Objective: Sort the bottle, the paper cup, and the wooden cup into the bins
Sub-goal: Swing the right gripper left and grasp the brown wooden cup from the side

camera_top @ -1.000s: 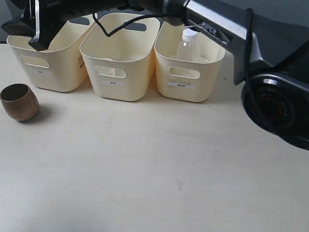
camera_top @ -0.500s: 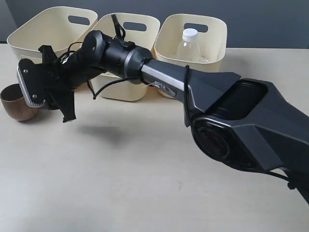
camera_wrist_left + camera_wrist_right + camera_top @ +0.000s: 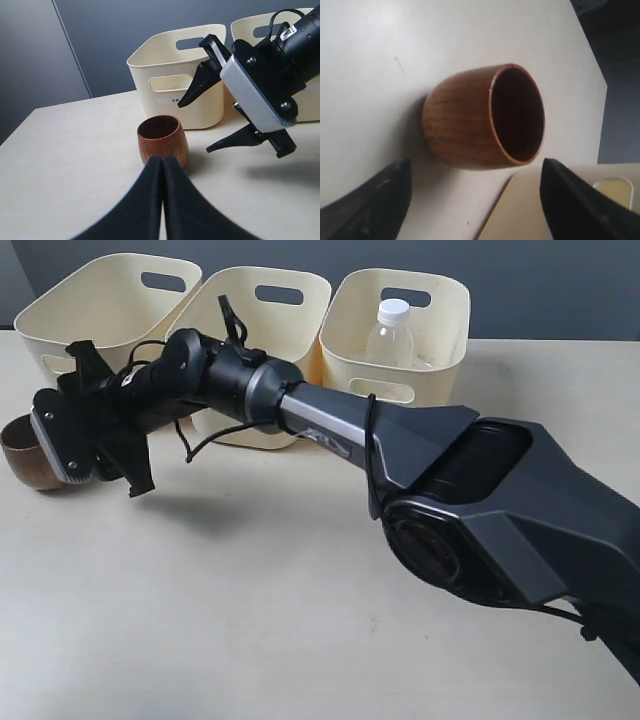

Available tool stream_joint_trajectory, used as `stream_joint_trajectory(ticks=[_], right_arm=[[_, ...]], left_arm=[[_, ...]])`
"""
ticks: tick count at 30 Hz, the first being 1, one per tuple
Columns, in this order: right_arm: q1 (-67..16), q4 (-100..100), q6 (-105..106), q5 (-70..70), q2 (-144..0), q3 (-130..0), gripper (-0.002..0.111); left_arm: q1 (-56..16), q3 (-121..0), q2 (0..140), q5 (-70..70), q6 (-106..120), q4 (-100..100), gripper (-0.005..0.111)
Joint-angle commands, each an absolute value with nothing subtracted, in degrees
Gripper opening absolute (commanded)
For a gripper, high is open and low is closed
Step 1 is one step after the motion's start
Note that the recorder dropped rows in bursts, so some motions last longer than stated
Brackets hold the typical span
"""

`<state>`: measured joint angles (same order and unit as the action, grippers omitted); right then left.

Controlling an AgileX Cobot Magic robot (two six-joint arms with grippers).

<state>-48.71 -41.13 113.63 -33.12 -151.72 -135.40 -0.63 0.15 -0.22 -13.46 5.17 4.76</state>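
Observation:
The right gripper will move about 3 cm down and about 3 cm toward the wooden cup's rim [image 3: 496,125] before it closes on it, because the rim is ahead of the gripper's spread fingers in the right wrist view.
The dark-brown wooden cup [image 3: 22,455] stands upright on the table at the far left, before the left bin [image 3: 100,295]. My right gripper [image 3: 102,418] has reached across and hangs open beside it. In the right wrist view the wooden cup [image 3: 465,120] lies just ahead of the right gripper [image 3: 473,163], outside its spread fingers. My left gripper [image 3: 163,158] is shut and empty, its tips well short of the wooden cup [image 3: 162,137]. The bottle [image 3: 390,332] stands in the right bin [image 3: 445,315]. The paper cup is hidden.
The middle bin [image 3: 300,285] is partly covered by the right arm [image 3: 330,425], which spans the table from the lower right. The left bin [image 3: 150,57] stands close behind the cup, with the right gripper [image 3: 195,127] in front of it.
The right arm has come down from above the bins to table height beside the wooden cup, then edged left toward it. The cup and bottle have not moved.

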Motion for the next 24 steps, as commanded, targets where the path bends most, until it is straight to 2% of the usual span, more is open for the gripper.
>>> stream_joint_trajectory(ticks=[1, 8, 19, 24], right_arm=[[-49.82, -41.61, 117.76, -30.36, -152.23, -135.78, 0.069], [-50.23, -41.44, 118.87, -25.26, -154.57, -135.78, 0.069], [-50.81, -42.25, 120.66, -23.35, -154.96, -135.95, 0.068], [-51.35, -42.68, 120.66, -24.85, -156.69, -139.88, 0.067]], left_arm=[[-0.83, 0.00, 0.00, -13.29, 5.08, 4.56, 0.000], [-0.83, 0.00, 0.00, -13.29, 5.08, 4.56, 0.000], [-0.83, 0.00, 0.00, -13.29, 5.08, 4.56, 0.000], [-0.83, 0.00, 0.00, -13.29, 5.08, 4.56, 0.000]])
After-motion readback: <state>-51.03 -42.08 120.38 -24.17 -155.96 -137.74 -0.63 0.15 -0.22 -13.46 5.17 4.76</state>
